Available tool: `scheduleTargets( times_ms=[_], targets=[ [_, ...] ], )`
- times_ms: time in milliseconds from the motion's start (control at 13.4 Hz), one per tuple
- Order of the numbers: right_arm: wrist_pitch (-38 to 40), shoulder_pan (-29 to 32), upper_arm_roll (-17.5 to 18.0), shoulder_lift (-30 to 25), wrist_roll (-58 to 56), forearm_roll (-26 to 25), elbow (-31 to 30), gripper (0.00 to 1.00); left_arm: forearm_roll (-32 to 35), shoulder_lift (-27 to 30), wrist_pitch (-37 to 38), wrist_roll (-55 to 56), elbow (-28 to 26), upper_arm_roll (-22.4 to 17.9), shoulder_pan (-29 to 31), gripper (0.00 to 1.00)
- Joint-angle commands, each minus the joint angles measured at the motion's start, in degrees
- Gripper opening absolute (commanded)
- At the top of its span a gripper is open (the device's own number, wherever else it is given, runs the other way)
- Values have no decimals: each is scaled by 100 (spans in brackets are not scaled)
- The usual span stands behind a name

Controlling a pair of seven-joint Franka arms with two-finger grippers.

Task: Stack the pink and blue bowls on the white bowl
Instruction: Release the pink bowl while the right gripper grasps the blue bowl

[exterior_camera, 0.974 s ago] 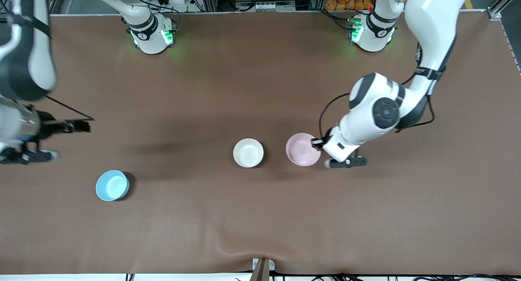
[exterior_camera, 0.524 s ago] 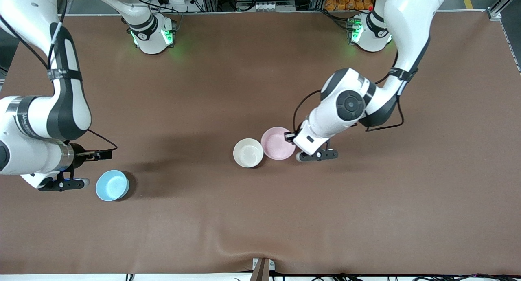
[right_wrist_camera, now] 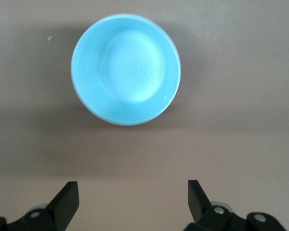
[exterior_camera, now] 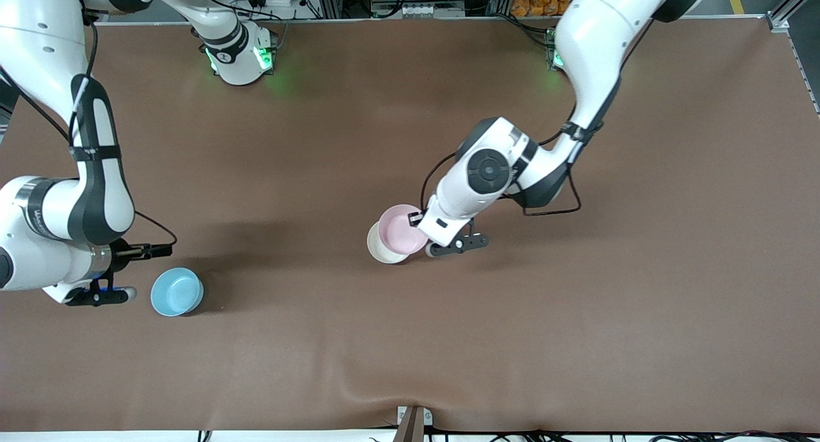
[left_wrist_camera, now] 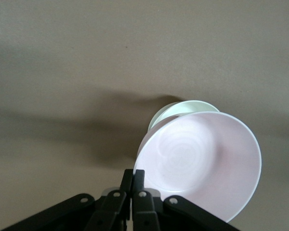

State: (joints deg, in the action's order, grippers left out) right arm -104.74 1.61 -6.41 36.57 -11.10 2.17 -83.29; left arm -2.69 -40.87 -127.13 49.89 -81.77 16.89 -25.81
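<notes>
My right gripper is about to stack the sky-blue bowl on the white bowl (exterior_camera: 380, 252), so it needs to grab the sky-blue bowl by its rim next.
My left gripper (exterior_camera: 423, 235) is shut on the rim of the pale pink bowl (exterior_camera: 401, 229) and holds it tilted, overlapping the white bowl (exterior_camera: 380, 252) at mid-table. In the left wrist view the shut fingers (left_wrist_camera: 134, 174) pinch the pink bowl (left_wrist_camera: 202, 161), and the white bowl's rim (left_wrist_camera: 182, 108) shows past its edge. The sky-blue bowl (exterior_camera: 177, 291) sits on the table toward the right arm's end. My right gripper (exterior_camera: 136, 272) is open and empty beside it. In the right wrist view the blue bowl (right_wrist_camera: 126, 70) lies a little ahead of the open gripper (right_wrist_camera: 132, 190).
The brown table (exterior_camera: 576, 314) carries only the three bowls. A small bracket (exterior_camera: 413, 419) sits at the table edge nearest the front camera. Both arm bases stand along the edge farthest from that camera.
My left gripper has carried the pink bowl along the table until it overlaps the white bowl. My right arm has swung in and come down beside the blue bowl.
</notes>
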Motion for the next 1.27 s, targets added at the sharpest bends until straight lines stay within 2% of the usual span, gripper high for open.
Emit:
scheduleTargets(
  times_ms=[0, 300, 599, 899, 1123, 1198],
  targets=[
    [-842, 94, 35, 262, -296, 117, -82, 100, -56, -219, -171, 135, 320, -239, -267, 0],
    [-1733, 24, 79, 694, -296, 143, -82, 100, -56, -456, -610, 126, 320, -248, -389, 0],
    [-1769, 94, 96, 870, -305, 221, 15, 100, -39, -562, -787, 117, 302, -248, -451, 0],
    [-1796, 304, 88, 1133, -1278, 775, 208, 100, -39, -632, -787, 117, 293, -248, -451, 0],
    [-1918, 348, 88, 1230, -1806, 793, 330, 100, -21, -641, -787, 117, 285, -248, -478, 0],
    [-1919, 357, 88, 1274, -1938, 793, 383, 95, -21, -641, -787, 117, 276, -248, -478, 0]
  ],
)
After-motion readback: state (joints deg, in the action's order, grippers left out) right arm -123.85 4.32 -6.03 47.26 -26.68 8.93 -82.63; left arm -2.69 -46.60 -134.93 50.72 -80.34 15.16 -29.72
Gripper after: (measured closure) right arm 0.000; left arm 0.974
